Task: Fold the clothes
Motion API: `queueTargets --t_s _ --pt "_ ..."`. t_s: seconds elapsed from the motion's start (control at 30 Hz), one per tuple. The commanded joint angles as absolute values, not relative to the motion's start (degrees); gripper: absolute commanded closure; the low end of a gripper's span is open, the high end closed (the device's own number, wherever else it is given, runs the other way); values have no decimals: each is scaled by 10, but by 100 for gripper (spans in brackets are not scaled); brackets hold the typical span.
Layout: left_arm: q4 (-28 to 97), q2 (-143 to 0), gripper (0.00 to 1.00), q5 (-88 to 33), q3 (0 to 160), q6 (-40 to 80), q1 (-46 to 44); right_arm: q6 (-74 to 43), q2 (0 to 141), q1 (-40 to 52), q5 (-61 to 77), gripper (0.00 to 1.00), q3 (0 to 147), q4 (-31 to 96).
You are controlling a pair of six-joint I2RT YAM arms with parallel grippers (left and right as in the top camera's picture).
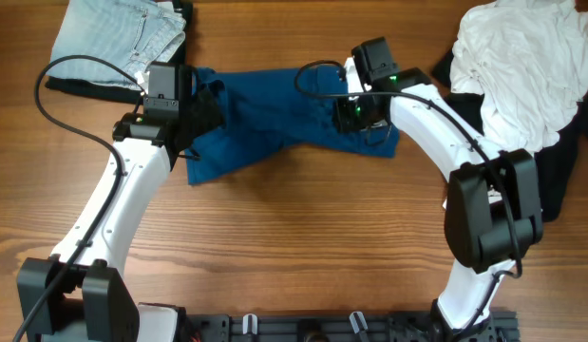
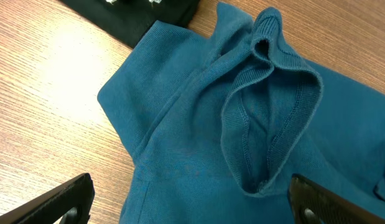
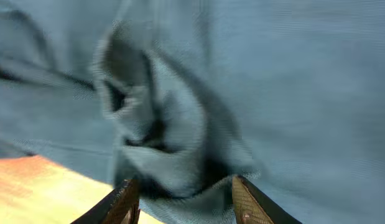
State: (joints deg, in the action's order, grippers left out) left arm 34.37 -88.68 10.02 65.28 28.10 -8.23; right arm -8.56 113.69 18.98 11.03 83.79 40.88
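Note:
I should next pick up the blue garment's end near the garment's ribbed, rumpled opening (image 2: pixel 267 106) with my left gripper, to fold that end over the rest.
A blue garment (image 1: pixel 275 123) lies crumpled across the back middle of the wooden table. My left gripper (image 1: pixel 200 112) hovers over its left end, jaws wide open and empty. In the left wrist view (image 2: pixel 191 190) the jaws straddle the blue cloth (image 2: pixel 198 143), with a ribbed, rumpled opening (image 2: pixel 267 106) just ahead. My right gripper (image 1: pixel 355 114) is low over the garment's right part. In the blurred right wrist view its jaws (image 3: pixel 183 190) are apart with a bunched fold of the blue cloth (image 3: pixel 161 137) between them.
A folded light-blue denim garment (image 1: pixel 118 38) lies at the back left on a black one (image 2: pixel 142 15). A pile of white clothes (image 1: pixel 521 66) sits at the back right over dark cloth (image 1: pixel 559 180). Bare wood (image 1: pixel 303 247) fills the front.

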Motion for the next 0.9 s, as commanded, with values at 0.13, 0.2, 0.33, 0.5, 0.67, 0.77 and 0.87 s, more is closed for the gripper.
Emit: queueTargets --t_s 0.13,0.2,0.33,0.5,0.67,0.77,0.87 --pt "343 -885 0 99 660 272 -79 -74 1147 283 180 53 835 377" --pt "346 -885 0 99 660 272 -79 -75 1146 285 180 53 835 373" --pt "362 -885 0 86 660 264 -76 -75 1107 255 180 45 857 373" --pt "342 -897 0 -124 660 69 39 -52 995 170 148 22 867 401" --pt "275 -980 0 -206 660 -41 144 -31 984 142 102 17 866 448" --pt "220 -1038 0 -235 660 -73 154 -30 984 142 95 15 866 453" --pt "200 -1075 0 -238 660 -73 154 -30 984 142 93 14 866 454"
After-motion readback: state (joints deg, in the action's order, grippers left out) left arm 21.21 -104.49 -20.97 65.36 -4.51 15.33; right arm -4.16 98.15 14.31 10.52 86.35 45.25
